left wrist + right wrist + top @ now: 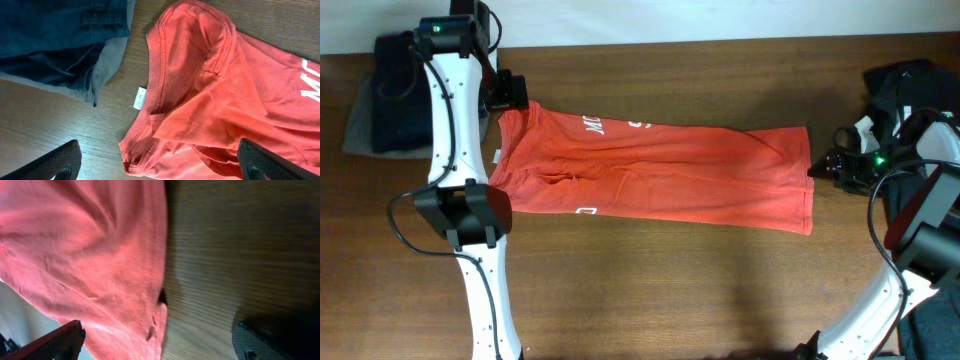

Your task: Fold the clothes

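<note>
Next, my right gripper grabs the T-shirt by its hem edge [809, 181] to pull the T-shirt straight and fold its hem end toward the collar.
The clothes are one orange-red T-shirt [660, 170], lying folded lengthwise across the table with its collar at the left and its hem at the right. White lettering [592, 125] shows near the far edge and a small white logo [585, 211] near the front edge. My left gripper [510, 95] hovers open at the collar end. In the left wrist view its gripper [160, 167] spans a bunched shoulder fold below the collar [160, 75] and white tag [140, 97]. My right gripper [830, 168] stands open at the hem edge [157, 280]. Its fingers [55, 342] are near the middle of the hem, holding nothing.
A pile of dark blue and grey garments [380, 90] sits at the back left, close to the collar [55, 40]. A dark bundle [910, 85] lies at the back right beside the right arm. Bare wooden table [670, 290] stretches in front of the T-shirt.
</note>
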{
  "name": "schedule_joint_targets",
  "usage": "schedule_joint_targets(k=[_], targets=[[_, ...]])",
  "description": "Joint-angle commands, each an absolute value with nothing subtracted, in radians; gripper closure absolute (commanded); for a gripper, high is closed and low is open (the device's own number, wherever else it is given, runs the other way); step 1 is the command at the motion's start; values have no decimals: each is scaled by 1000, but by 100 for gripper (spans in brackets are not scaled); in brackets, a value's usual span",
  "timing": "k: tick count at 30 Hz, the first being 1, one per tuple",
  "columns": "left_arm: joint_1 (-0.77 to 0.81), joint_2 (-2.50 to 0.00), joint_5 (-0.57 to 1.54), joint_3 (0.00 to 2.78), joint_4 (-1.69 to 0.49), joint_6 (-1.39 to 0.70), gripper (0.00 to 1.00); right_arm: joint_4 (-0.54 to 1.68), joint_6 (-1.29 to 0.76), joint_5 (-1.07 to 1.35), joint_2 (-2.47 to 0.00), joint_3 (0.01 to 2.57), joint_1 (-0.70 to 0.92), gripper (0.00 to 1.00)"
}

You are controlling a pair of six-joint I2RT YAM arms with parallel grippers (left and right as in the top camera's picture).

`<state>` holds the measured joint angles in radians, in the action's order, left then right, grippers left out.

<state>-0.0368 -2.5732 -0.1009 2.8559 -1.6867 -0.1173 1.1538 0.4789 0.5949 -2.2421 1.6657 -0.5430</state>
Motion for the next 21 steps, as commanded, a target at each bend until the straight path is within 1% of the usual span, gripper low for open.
schedule_joint_targets(k=[1, 8, 12, 13, 18, 21], targets=[[-35, -2555, -89, 2866, -1688, -127, 1, 1147, 493, 594, -2302, 1658, -495, 1], [-35, -2555, -89, 2865, -1688, -127, 1, 1105, 493, 583, -2315, 1588, -420, 1], [-35, -2555, -90, 2865, -1688, -127, 1, 1060, 493, 583, -2315, 1533, -406, 0], [-35, -2555, -89, 2865, -1688, -127, 1, 1053, 493, 583, -2315, 1522, -406, 2], [-35, -2555, -90, 2865, -1688, -127, 1, 1042, 485, 583, -2315, 1507, -407, 24], [-35, -2555, -90, 2865, -1688, -127, 1, 1040, 462, 569, -2315, 1507, -407, 24]])
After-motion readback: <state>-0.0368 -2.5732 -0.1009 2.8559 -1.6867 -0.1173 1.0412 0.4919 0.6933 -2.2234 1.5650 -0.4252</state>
